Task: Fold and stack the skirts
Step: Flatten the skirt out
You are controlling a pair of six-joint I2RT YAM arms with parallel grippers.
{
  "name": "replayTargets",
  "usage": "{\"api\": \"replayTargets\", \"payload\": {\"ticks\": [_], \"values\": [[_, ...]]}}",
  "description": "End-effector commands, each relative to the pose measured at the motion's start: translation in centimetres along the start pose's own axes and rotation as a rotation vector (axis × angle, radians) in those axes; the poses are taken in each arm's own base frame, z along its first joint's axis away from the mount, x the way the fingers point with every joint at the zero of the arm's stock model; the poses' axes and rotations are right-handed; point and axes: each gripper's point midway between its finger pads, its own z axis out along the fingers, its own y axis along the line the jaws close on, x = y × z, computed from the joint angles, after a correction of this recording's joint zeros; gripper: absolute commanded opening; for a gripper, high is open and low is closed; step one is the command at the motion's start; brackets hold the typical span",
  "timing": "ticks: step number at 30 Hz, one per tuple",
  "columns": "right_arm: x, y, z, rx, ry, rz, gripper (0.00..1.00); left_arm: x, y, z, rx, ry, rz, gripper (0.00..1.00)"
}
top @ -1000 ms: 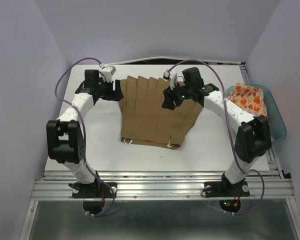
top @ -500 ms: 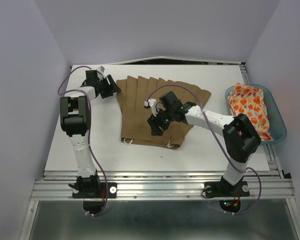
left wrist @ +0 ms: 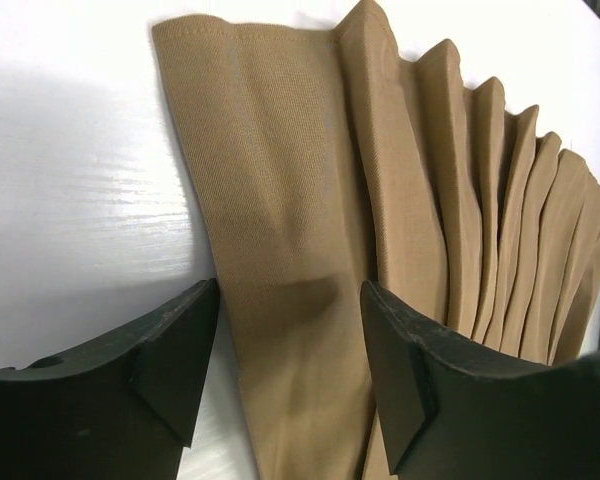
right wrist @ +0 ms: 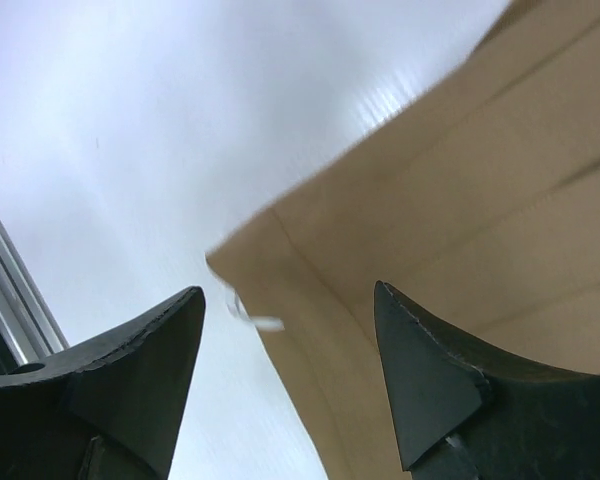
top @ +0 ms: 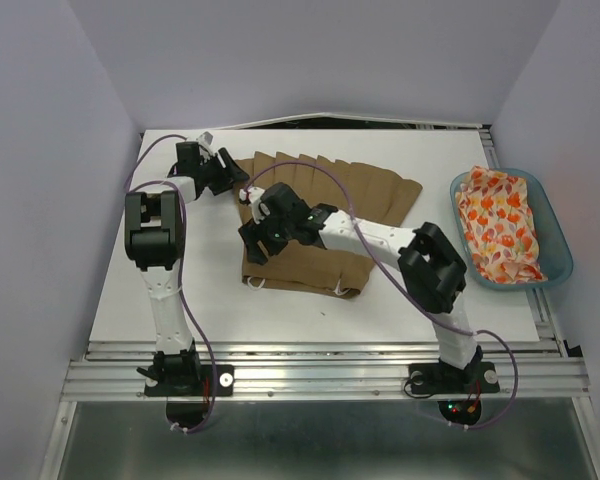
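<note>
I should next grab the pleated skirt's waistband corner beside the white loop with my right gripper, then spread that side flat for folding.
The tan-brown pleated skirt (top: 315, 225) lies spread flat on the white table, its waistband toward the near side. It also fills the left wrist view (left wrist: 310, 250) and the right wrist view (right wrist: 480, 210). My left gripper (top: 230, 180) is open at the skirt's far-left corner, with one fold between its fingers (left wrist: 400, 370) in the left wrist view. My right gripper (top: 252, 240) is open above the skirt's left waistband corner, where a white loop (right wrist: 250, 315) sticks out. The cream leaf-print skirt (top: 500, 228) lies crumpled in the teal tub (top: 560, 250).
The white table (top: 180, 290) ends at a metal rail (top: 320, 375) near the arm bases. Purple walls close in the left, back and right sides. The tub stands at the table's right edge.
My right arm has swung left across the tan skirt, from its far-right part to its left waistband corner. My left gripper has come down at the skirt's far-left corner.
</note>
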Motion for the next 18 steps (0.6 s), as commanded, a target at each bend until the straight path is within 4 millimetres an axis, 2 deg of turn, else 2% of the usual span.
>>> {"api": "replayTargets", "payload": {"ticks": [1,2,3,5,6,7,12,14,15,16,17,18], "values": [[-2.1,1.1,2.8,0.035,-0.021,0.194,0.74,-1.3,-0.5,-0.9,-0.013,-0.052,0.043,0.73],[-3.1,2.0,3.2,0.02,-0.041,0.19,0.74,-1.3,-0.4,-1.0,-0.019,-0.054,0.047,0.75],[-2.6,1.5,4.2,0.04,-0.032,0.21,0.74,-1.3,-0.3,-1.0,-0.022,-0.056,0.049,0.75],[-2.7,2.5,5.2,0.036,-0.027,0.212,0.74,-1.2,-0.1,-1.0,-0.034,-0.057,0.047,0.75],[-2.4,2.2,5.7,0.048,-0.017,0.226,0.74,-1.3,0.0,-1.0,-0.036,-0.059,0.043,0.75],[-1.3,1.8,6.6,0.082,0.007,0.227,0.73,-1.3,0.1,-0.9,-0.042,-0.06,0.04,0.75],[1.0,-0.4,7.3,0.193,0.047,0.248,0.64,-1.7,-0.3,-1.2,-0.04,-0.075,0.029,0.68],[1.6,-0.9,7.4,0.217,0.058,0.245,0.55,-1.8,-0.4,-1.2,-0.04,-0.079,0.03,0.63],[1.7,-0.9,7.5,0.219,0.061,0.244,0.46,-2.0,-0.4,-1.2,-0.039,-0.084,0.03,0.61],[1.3,-0.7,7.5,0.206,0.054,0.236,0.3,-2.2,-0.7,-1.2,-0.032,-0.087,0.034,0.54],[1.1,-0.5,7.5,0.192,0.05,0.231,0.23,-2.2,-0.8,-1.2,-0.028,-0.086,0.037,0.51],[0.7,-0.3,7.4,0.183,0.041,0.221,0.08,-2.2,-0.8,-1.2,-0.024,-0.084,0.042,0.45]]}}
